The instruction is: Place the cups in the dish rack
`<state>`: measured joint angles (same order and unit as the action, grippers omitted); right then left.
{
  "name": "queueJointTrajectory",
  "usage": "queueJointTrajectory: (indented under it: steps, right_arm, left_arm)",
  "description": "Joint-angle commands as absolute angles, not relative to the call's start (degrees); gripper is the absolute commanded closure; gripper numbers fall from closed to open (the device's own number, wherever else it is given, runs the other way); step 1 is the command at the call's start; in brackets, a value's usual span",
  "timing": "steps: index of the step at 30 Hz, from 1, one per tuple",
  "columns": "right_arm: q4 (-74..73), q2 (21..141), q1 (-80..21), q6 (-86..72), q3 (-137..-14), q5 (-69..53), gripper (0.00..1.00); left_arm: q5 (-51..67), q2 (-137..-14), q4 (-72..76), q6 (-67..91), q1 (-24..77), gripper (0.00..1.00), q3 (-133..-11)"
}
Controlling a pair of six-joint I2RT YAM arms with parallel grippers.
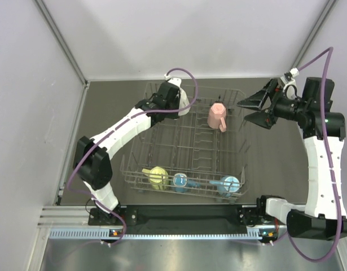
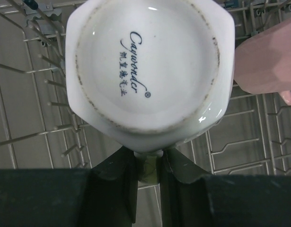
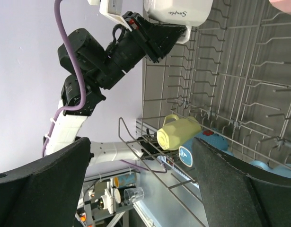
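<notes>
The white mug (image 1: 185,103) hangs above the rack's wires and would drop if released now, so it is too early to open. My left gripper lowers the mug next.
The grey wire dish rack (image 1: 132,167) sits mid-table. My left gripper (image 1: 178,100) is shut on the handle of the white mug (image 1: 185,103) and holds it bottom-up over the rack's far left corner. In the left wrist view the mug's stamped base (image 2: 147,71) fills the frame, its handle pinched in the gripper (image 2: 147,166). The pink mug (image 1: 217,117) stands upside down at the rack's far right. The yellow mug (image 1: 158,177), blue mug (image 1: 180,182) and light blue mug (image 1: 229,185) lie along the front row. My right gripper (image 1: 253,110) is open and empty, right of the rack.
The right wrist view shows the rack's tines (image 3: 259,71), the yellow mug (image 3: 178,133), the white mug (image 3: 178,12) and the left arm (image 3: 83,61). Grey walls close in the table on three sides. A metal rail (image 1: 162,231) runs along the near edge.
</notes>
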<state>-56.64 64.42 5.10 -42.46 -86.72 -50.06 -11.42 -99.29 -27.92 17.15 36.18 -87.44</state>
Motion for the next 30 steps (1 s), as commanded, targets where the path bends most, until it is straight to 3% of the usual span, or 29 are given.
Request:
queueJointTrajectory:
  steps: [1, 30]
  right_arm:
    - [-58.6, 65.1, 6.2, -39.6, -90.1, -51.2, 0.13]
    - [-58.6, 65.8, 6.7, -39.1, -89.0, -51.2, 0.12]
  left_arm:
    - [-13.6, -98.8, -20.0, 15.3, 36.3, 1.0, -87.9]
    - [-18.3, -105.4, -22.1, 16.0, 36.2, 1.0, -87.8]
